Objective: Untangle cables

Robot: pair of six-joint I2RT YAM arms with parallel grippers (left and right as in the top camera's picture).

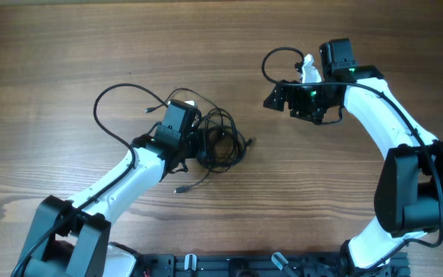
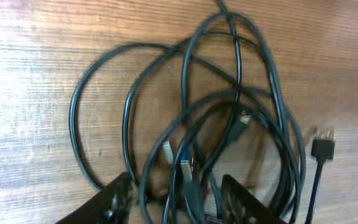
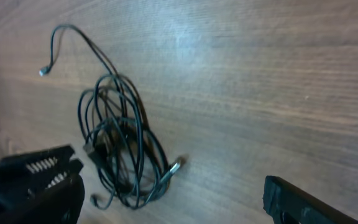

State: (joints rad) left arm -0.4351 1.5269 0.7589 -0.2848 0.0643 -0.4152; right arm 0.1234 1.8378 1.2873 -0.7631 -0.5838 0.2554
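Note:
My right gripper will grab the tangle [image 3: 114, 146] by its outer pieces of cable next, to pull the cables apart and leave the silver plug [image 3: 177, 166] free.
The cables [image 1: 221, 142] lie as one tangle of thin dark loops on the wooden table [image 1: 68, 46], right of my left gripper [image 1: 199, 146]. In the left wrist view the loops [image 2: 238, 62] overlap closely, and several strands run between my left gripper's [image 2: 178, 202] parted fingers [image 2: 114, 200], with gaps on both sides. A black USB plug [image 2: 322, 148] sticks out at the right. My right gripper [image 1: 279, 98] hovers well to the upper right, wide open and empty. In its own view the tangle [image 3: 114, 146] and a silver plug end [image 3: 174, 167] lie beyond the right gripper [image 3: 166, 199].
One loose cable end [image 1: 181, 188] trails toward the table's front, below the tangle. A thicker black cable [image 1: 98, 104] arcs off the left arm. A white part [image 1: 309, 69] sits on the right wrist. Bare wood surrounds the tangle.

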